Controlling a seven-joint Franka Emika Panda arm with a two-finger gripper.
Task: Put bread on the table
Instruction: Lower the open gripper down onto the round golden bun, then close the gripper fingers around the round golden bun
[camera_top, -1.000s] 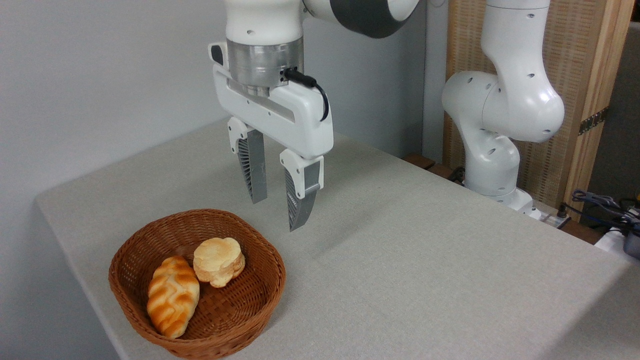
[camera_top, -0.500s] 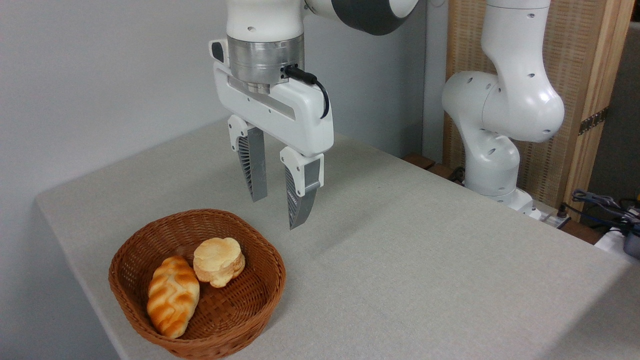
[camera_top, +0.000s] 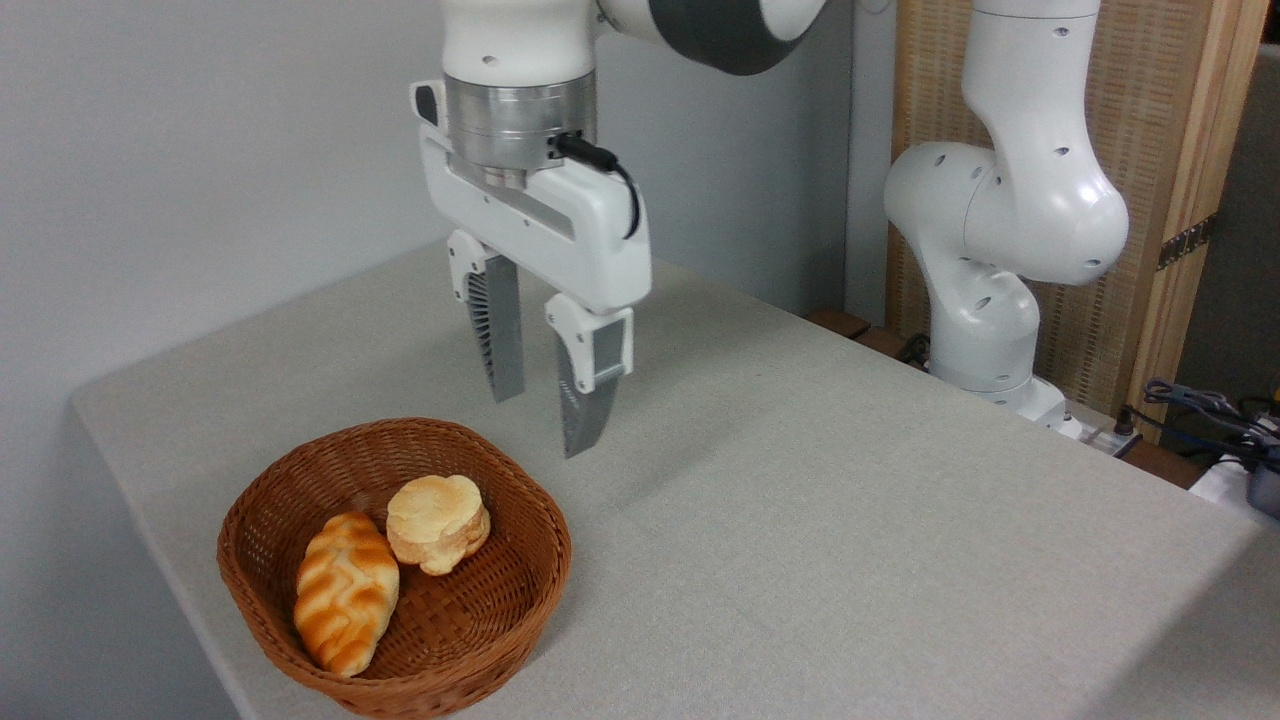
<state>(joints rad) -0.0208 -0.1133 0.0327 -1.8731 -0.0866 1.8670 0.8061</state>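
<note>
My gripper grabs the rounded sides of the bread (camera_top: 438, 522) next, to put the bread on the tabletop.
The bread (camera_top: 438, 522), a small round pale bun, lies in a brown wicker basket (camera_top: 260, 580) near the table's front left. The table (camera_top: 800, 520) is a wide light grey-beige top. My gripper (camera_top: 542, 420) hangs open above the table, up and to the right of the basket's far rim, fingers pointing down with nothing between them. It is well above the bun and not touching it.
A longer golden braided loaf (camera_top: 345, 592) lies beside the bun in the basket. The arm's white base (camera_top: 990, 330) stands at the table's far right edge. Cables (camera_top: 1200, 405) lie at the far right, and a wall runs behind.
The gripper has shifted a little to the left, toward the basket, staying open at much the same height. The bun and loaf have not moved.
</note>
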